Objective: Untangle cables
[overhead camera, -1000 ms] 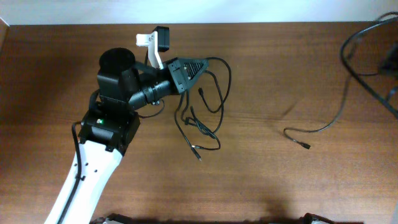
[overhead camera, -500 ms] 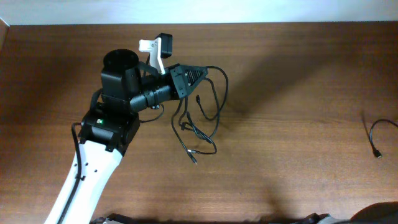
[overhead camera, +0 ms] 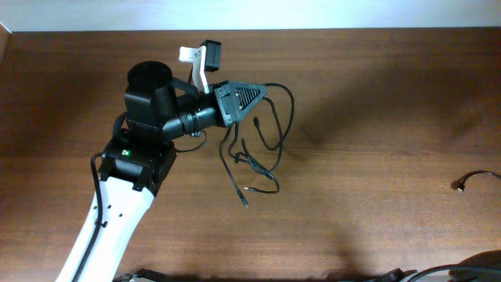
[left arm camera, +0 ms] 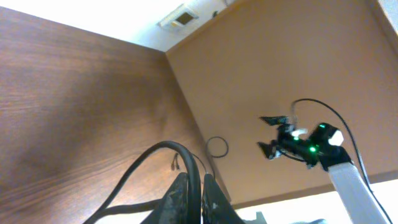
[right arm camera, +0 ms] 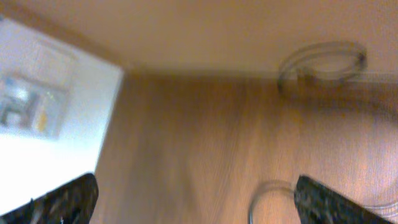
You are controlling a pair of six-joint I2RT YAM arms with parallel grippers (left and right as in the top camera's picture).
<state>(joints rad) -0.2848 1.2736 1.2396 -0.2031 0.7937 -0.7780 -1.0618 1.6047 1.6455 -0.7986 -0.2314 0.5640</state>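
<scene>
The black cables' lower ends hang over the wooden tabletop below my left gripper's fingers and would settle there if released, so it is time to open now.
A tangle of thin black cables (overhead camera: 262, 160) hangs in loops from my left gripper (overhead camera: 264, 92) down onto the wooden table. In the left wrist view the left gripper (left arm camera: 200, 200) is shut on one black cable (left arm camera: 186, 155) that arches up out of the jaws. A separate cable end with a small plug (overhead camera: 462, 185) lies at the table's right edge. My right gripper (right arm camera: 199, 202) is open, its fingers (right arm camera: 65, 199) far apart with nothing between them; blurred cable loops (right arm camera: 320, 62) lie on the table beyond it. The right arm (left arm camera: 308, 146) shows far off in the left wrist view.
The left arm's black body (overhead camera: 149, 117) and white link (overhead camera: 109, 227) cover the table's left front. The table's far edge (overhead camera: 329, 30) meets a white wall. A small cable ring (left arm camera: 217, 147) lies on the wood.
The right gripper has opened. The separate cable has been drawn from mid-table to the right edge, only its plug end still showing. The left gripper holds the tangle almost still.
</scene>
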